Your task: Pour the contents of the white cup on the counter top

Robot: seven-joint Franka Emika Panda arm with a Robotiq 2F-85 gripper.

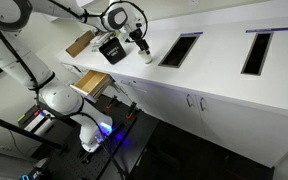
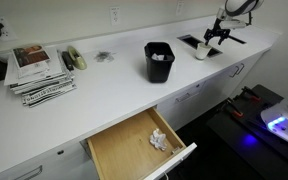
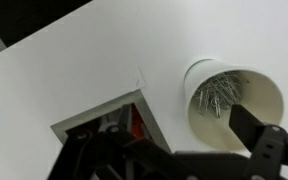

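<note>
I will grab the white cup next by the side at its near rim, keeping its opening open, to tip and pour the contents.
The white cup point(image 3: 234, 100) stands upright on the white counter top point(image 3: 74, 60), beside a dark cut-out point(image 3: 104, 125). The contents point(image 3: 216, 95), a tangle of grey paper clips, lie inside it. My gripper point(image 3: 169, 138) is open just above the cup, with one dark finger over the cup's near rim. In both exterior views the gripper point(image 1: 139, 40) point(image 2: 216, 38) hangs right over the cup point(image 1: 144, 57) point(image 2: 201, 52), close to the cut-out point(image 1: 180, 50).
A black container point(image 2: 159, 62) stands on the counter near the cup. A brown board point(image 1: 81, 43), magazines point(image 2: 39, 72) and a small grey heap point(image 2: 104, 57) lie further along. A second cut-out point(image 1: 256, 52) is beyond. A drawer point(image 2: 134, 148) is open below.
</note>
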